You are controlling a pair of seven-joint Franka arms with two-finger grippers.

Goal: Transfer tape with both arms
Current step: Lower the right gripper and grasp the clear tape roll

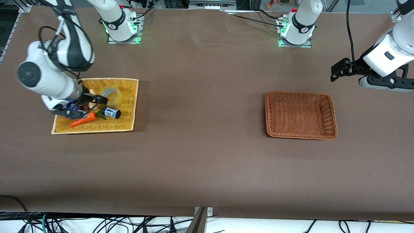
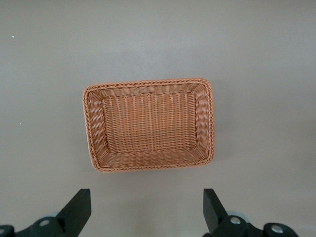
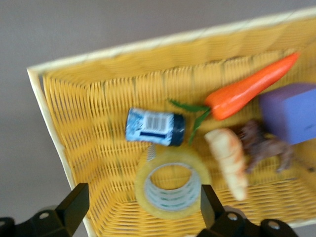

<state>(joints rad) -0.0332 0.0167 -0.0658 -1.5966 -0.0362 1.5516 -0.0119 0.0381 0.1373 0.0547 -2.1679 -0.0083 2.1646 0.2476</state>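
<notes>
My right gripper grips the tape by its ring side [image 3: 144,188] next, with one finger inside the tape's hollow core [image 3: 171,177], for the transfer between both arms.
The tape [image 1: 118,96], a translucent yellowish ring, lies in the yellow basket [image 1: 127,124] at the right arm's end of the table. My right gripper [image 1: 86,106] hangs open and empty low over that basket, beside the tape. In the right wrist view the tape [image 3: 170,212] lies between and just ahead of the open right gripper [image 3: 143,205]; the fingers are not touching it. My left gripper [image 1: 338,72] waits open and empty in the air at the left arm's end, and in the left wrist view it [image 2: 145,210] shows with the jaws wide apart.
The yellow basket [image 3: 148,45] also holds a dark cylinder with a blue-white label [image 3: 155,127], a toy carrot [image 3: 247,90], a purple block [image 3: 291,112], a brown toy animal [image 3: 265,143] and a pale bread-like piece [image 3: 229,159]. An empty brown wicker basket [image 1: 300,94] stands toward the left arm's end and also shows in the left wrist view [image 2: 148,85].
</notes>
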